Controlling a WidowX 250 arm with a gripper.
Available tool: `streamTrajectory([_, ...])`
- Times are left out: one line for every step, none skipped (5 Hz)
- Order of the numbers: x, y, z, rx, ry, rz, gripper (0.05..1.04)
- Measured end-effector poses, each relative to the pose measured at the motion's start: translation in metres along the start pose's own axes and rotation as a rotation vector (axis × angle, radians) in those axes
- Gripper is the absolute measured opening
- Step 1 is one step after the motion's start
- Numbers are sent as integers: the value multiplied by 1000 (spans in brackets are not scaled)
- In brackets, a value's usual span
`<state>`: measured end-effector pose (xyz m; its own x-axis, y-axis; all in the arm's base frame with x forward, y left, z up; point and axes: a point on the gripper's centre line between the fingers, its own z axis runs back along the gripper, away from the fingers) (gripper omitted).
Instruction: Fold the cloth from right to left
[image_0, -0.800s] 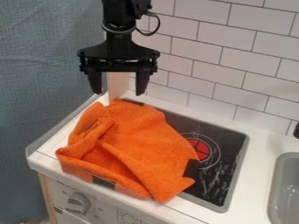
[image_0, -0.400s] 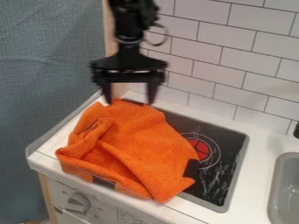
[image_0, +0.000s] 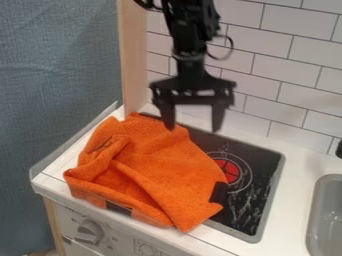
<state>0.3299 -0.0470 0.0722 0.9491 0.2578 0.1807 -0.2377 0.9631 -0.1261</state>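
My gripper is going to grab the orange cloth's right edge, on the side toward the sink, next. It should then fold the cloth over itself from there.
The black gripper (image_0: 193, 128) hangs open over the back of the stove, fingers pointing down, nothing between them. Its left finger stands in front of the cloth's back right edge in the view; whether they touch I cannot tell. The orange cloth (image_0: 157, 167) lies rumpled over the left and middle of the stovetop, with folds bunched at its left side and one corner hanging at the stove's front edge.
The dark stovetop (image_0: 260, 162) with a red-centred burner (image_0: 229, 171) shows right of the cloth. A grey sink (image_0: 327, 215) is at the far right. A wooden post (image_0: 133, 60) and white tiled wall (image_0: 284, 75) stand behind.
The gripper has moved right and down, from above the cloth's back left part to over the stove's back, staying open. The cloth has not moved.
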Motion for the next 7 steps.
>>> streamTrajectory([-11,-15,-23,31,33,-60,999])
streamTrajectory([-19,-18,-40,59,51,-69,999])
streamTrajectory([-26,-17,-59,84,81,-68,999])
streamTrajectory([-36,-20,-81,95,145,-80,999])
streamTrajectory([-40,-24,-94,125,179,-103,999])
streamTrajectory([-38,-28,-98,108,188,-111,940])
streamTrajectory([-37,-29,-98,101,182,-120,663])
